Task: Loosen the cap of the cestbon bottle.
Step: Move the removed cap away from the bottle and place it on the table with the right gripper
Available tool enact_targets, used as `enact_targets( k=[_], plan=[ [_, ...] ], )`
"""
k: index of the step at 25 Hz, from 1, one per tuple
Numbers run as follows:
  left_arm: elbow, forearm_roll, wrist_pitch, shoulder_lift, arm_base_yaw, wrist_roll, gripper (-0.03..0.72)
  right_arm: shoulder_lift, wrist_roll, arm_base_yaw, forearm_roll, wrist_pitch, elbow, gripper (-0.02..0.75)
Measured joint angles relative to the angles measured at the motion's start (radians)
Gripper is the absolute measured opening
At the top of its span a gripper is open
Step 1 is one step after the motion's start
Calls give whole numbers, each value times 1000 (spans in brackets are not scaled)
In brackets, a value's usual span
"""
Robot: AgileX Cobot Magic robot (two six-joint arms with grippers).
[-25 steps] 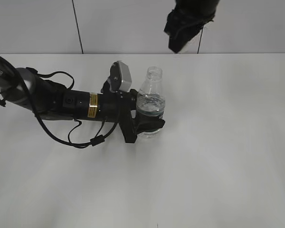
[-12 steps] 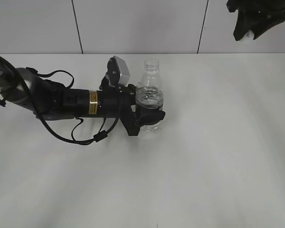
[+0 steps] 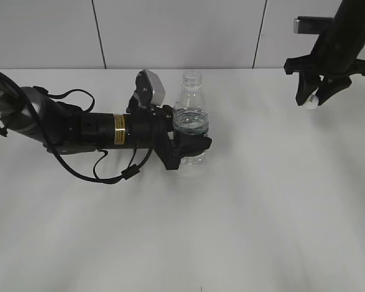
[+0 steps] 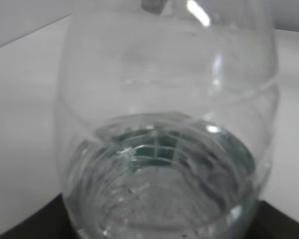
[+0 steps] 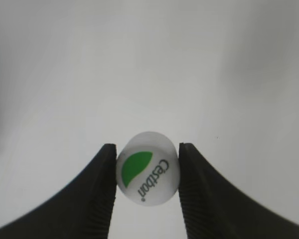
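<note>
The white cap [image 3: 310, 101] hangs above the white table, so my right gripper should keep holding it and move down about 8 cm first; it is too early to open.
The clear cestbon bottle [image 3: 191, 118] stands upright at the middle of the white table with its neck open and no cap on it. My left gripper [image 3: 191, 149] is shut round its lower body; the left wrist view shows the bottle [image 4: 164, 139] filling the frame, with a dark green tint seen through the water. The white cap [image 5: 147, 168], with a green half-moon mark and "Cestbon" print, is clamped between the fingers of my right gripper [image 5: 146, 172]. In the exterior view that right gripper [image 3: 312, 99] hangs at the far right, just above the table, with the cap [image 3: 310, 101] at its tips.
The white table [image 3: 261, 201] stretches wide in front and to the right of the bottle. A grey panelled wall [image 3: 170, 30] stands behind the table's far edge. My left arm [image 3: 67, 129] lies across the table's left side with loose cables.
My right gripper has carried the cap from above the bottle to the far right and down towards the table. The bottle and left gripper have shifted slightly and the bottle stands more upright.
</note>
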Motion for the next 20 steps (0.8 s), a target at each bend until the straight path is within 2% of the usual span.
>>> enact_targets(
  k=[20],
  plan=[
    [0, -6, 0, 0, 0, 0, 412, 165, 83, -23, -25, -177, 28, 290]
  ],
)
